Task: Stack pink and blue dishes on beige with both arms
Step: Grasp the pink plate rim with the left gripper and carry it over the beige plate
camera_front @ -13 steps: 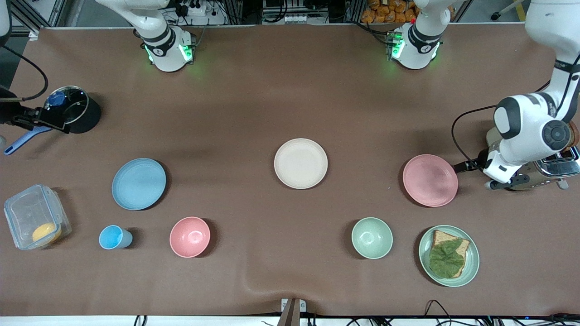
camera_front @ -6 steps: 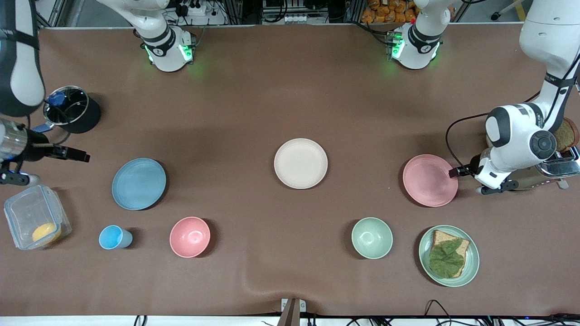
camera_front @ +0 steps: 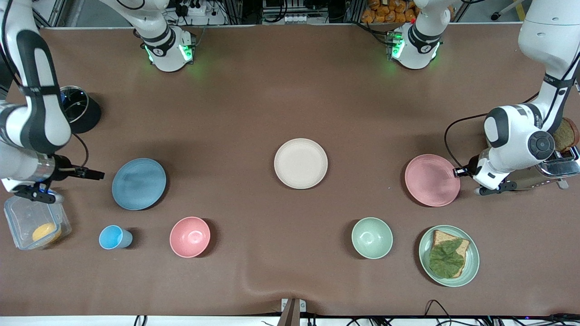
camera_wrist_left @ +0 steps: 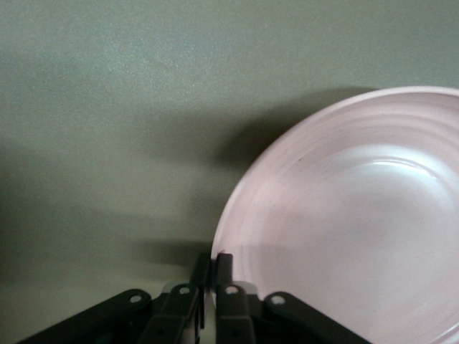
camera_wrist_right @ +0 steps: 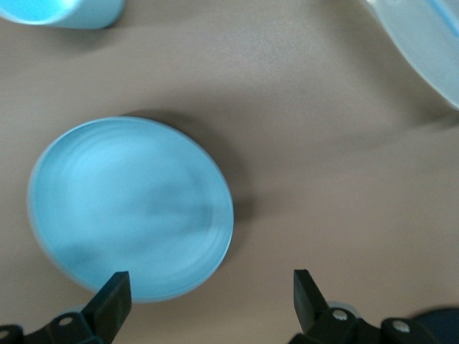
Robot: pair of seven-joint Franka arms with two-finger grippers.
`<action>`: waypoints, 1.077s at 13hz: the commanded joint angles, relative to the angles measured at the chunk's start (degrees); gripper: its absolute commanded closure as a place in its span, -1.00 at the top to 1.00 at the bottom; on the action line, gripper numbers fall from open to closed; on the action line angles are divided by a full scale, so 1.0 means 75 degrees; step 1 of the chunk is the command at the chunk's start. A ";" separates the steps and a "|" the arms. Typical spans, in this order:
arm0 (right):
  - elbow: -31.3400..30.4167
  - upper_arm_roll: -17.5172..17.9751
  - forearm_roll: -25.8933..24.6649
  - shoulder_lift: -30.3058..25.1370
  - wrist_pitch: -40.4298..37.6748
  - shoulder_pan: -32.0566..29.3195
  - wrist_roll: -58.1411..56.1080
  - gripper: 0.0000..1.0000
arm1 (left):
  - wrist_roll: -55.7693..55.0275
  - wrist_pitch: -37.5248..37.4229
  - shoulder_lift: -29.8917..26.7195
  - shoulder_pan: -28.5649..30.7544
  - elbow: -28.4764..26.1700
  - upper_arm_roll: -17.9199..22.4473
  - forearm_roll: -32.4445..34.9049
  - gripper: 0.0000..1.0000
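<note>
My right gripper will next stack the blue plate on the pink plate, so it should grab the blue plate by its rim [camera_front: 165,184].
The pale pink plate [camera_front: 432,180] lies toward the left arm's end of the table. My left gripper [camera_front: 457,172] is at its edge, and in the left wrist view the gripper [camera_wrist_left: 214,265] is shut on the rim of the pink plate [camera_wrist_left: 344,229]. The pale blue plate [camera_front: 138,184] lies toward the right arm's end. My right gripper [camera_front: 97,174] hangs open just beside it, low over the table; the right wrist view shows the blue plate [camera_wrist_right: 129,208] partly ahead of the wide-open gripper [camera_wrist_right: 211,290]. The beige plate [camera_front: 300,163] sits bare at the table's middle.
A pink bowl [camera_front: 190,237] and a small blue cup [camera_front: 113,237] sit nearer the camera than the blue plate. A clear container [camera_front: 31,222] lies under the right wrist. A green bowl [camera_front: 372,237], a green plate with bread [camera_front: 472,267] and a toaster [camera_front: 559,167] surround the pink plate.
The right arm swung from the black pot down to beside the blue plate. The left gripper closed in on the pink plate's rim, and the plate shifted slightly.
</note>
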 commanded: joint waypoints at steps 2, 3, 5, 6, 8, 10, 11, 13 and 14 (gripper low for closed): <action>0.0212 0.0131 0.0052 0.0797 0.0459 -0.0052 -0.0044 1.00 | 0.0062 -0.0009 -0.0105 0.0035 0.0100 -0.0045 0.0019 -1.00; 0.0212 0.0131 0.0064 0.0996 0.0635 -0.0064 -0.0044 1.00 | 0.0086 -0.0102 -0.0361 0.0035 0.0077 -0.0114 0.0019 -1.00; 0.0212 0.0143 0.0343 0.1337 0.0777 -0.0122 -0.0067 1.00 | 0.0086 -0.0720 -0.0958 0.0105 0.0112 -0.0512 0.0007 -1.00; 0.0212 0.0131 0.0508 0.1431 0.0858 -0.0111 -0.0079 1.00 | 0.0086 -0.1118 -0.1344 0.0082 0.0147 -0.0676 -0.0086 -1.00; 0.0212 0.0131 0.0533 0.1595 0.0883 -0.0123 -0.0079 1.00 | -0.0007 -0.2031 -0.1909 0.0070 0.0461 -0.1238 -0.0856 -1.00; 0.0212 0.0131 0.0533 0.1631 0.0964 -0.0134 -0.0091 0.75 | -0.0159 -0.2830 -0.1981 0.0058 0.0954 -0.1870 -0.1094 -1.00; 0.0212 0.0131 0.0533 0.1631 0.0965 -0.0134 -0.0091 -0.45 | -0.0404 -0.2880 -0.1912 0.0000 0.1060 -0.2198 -0.1094 -1.00; 0.0212 0.0143 0.0638 0.1620 0.0965 -0.0158 -0.0079 -1.00 | -0.1048 -0.2717 -0.1364 -0.0314 0.1387 -0.2913 -0.1059 -1.00; 0.0212 0.0143 0.0650 0.1620 0.0965 -0.0169 -0.0091 -1.00 | -0.1422 -0.2473 -0.1058 -0.0723 0.1517 -0.2962 -0.1048 -1.00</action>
